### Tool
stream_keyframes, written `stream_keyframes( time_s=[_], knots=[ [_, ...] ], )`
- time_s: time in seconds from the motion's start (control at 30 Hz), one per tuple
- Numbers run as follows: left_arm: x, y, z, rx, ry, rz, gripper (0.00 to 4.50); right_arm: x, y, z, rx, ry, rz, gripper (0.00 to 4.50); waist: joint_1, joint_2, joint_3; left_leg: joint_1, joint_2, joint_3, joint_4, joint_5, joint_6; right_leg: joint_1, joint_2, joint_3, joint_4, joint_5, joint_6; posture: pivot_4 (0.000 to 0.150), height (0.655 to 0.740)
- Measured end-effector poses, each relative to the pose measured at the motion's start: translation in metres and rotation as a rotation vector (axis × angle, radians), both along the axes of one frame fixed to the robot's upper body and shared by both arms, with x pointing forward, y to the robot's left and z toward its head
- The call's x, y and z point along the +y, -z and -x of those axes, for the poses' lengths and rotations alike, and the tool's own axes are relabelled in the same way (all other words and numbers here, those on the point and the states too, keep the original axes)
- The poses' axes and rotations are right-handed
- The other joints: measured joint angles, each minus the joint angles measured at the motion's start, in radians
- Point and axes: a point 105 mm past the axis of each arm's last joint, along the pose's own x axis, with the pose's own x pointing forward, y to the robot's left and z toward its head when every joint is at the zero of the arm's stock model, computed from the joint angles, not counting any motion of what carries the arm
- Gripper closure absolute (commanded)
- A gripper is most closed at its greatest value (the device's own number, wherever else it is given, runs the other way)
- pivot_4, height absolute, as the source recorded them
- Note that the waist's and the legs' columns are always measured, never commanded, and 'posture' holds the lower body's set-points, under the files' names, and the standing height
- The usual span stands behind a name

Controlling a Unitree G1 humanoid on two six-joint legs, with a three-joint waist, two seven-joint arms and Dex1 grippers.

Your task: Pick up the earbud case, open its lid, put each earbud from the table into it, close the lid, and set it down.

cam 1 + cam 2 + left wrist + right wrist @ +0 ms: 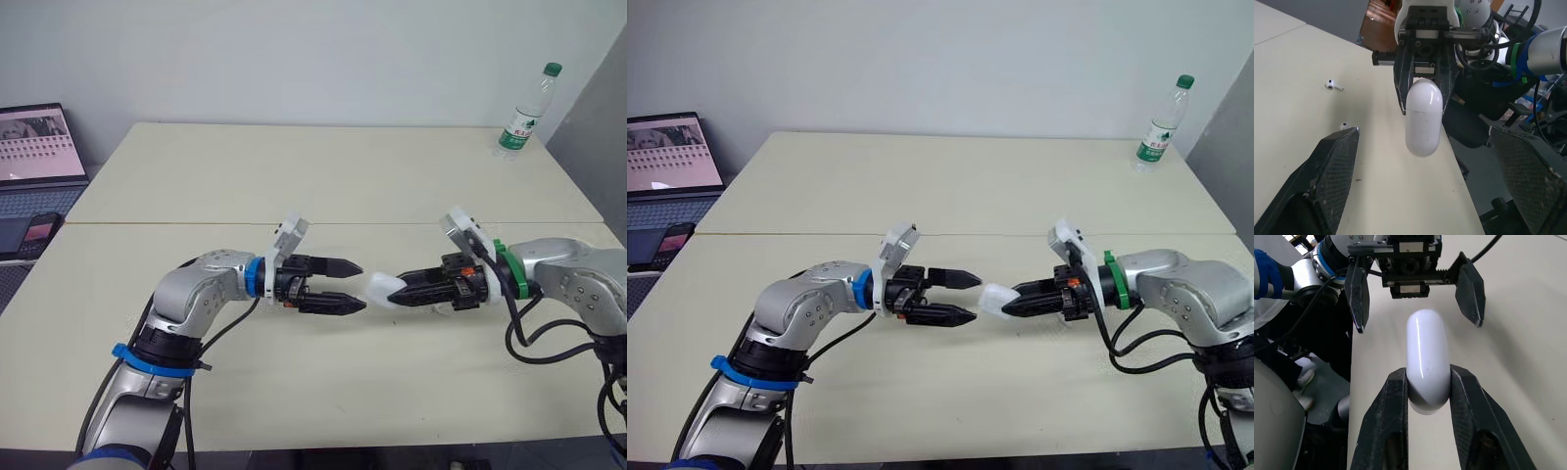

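Observation:
Next, my left gripper grabs the white earbud case by its free rounded bottom end (378,288), since my right gripper's fingers cover the lid end.
The white earbud case (379,289) is held above the table, lid closed, with my right gripper (396,292) shut on one end of it. The case's free rounded end points at my left gripper (361,286), which is open, its fingertips just short of the case and apart from it. In the left wrist view the case (1423,117) hangs between the right gripper's black fingers (1400,88), and two white earbuds (1333,85) (1344,126) lie loose on the table beside it. In the right wrist view the case (1426,352) is pinched between my pads (1397,401).
A water bottle (529,113) stands at the table's far right corner. An open laptop (39,147) and a phone (34,233) sit off the table's left side. A seam (196,223) crosses the tabletop ahead of both grippers.

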Motion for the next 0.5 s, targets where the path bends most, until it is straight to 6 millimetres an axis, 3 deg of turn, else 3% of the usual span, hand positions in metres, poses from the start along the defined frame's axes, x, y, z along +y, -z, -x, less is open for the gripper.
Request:
stream_keyframes(
  time_s=[0.2,0.3,0.5],
  knots=[
    [-0.004,0.001,0.001,-0.011,0.02,-0.022,0.04,0.01,-0.005,0.003,-0.016,-0.033,-0.017,3.75,0.001,0.0,0.0,0.0,0.0,0.0,0.0,0.0,0.0,0.0,0.0,0.0,0.0,0.002,-0.004,0.15,0.7362],
    [-0.005,0.001,0.0,-0.024,0.018,-0.019,0.67,0.014,-0.006,0.005,-0.017,-0.043,-0.03,3.75,0.001,0.0,0.0,0.0,0.0,0.0,0.0,0.0,0.0,0.0,0.0,0.0,0.0,0.002,-0.004,0.15,0.7362],
    [-0.008,0.0,0.001,-0.029,0.028,-0.005,2.57,0.014,-0.008,0.004,-0.032,-0.027,-0.024,3.75,0.001,0.0,0.0,0.0,0.0,0.0,0.0,0.0,0.0,0.0,0.0,0.0,0.0,0.002,-0.004,0.15,0.7362]
  ],
)
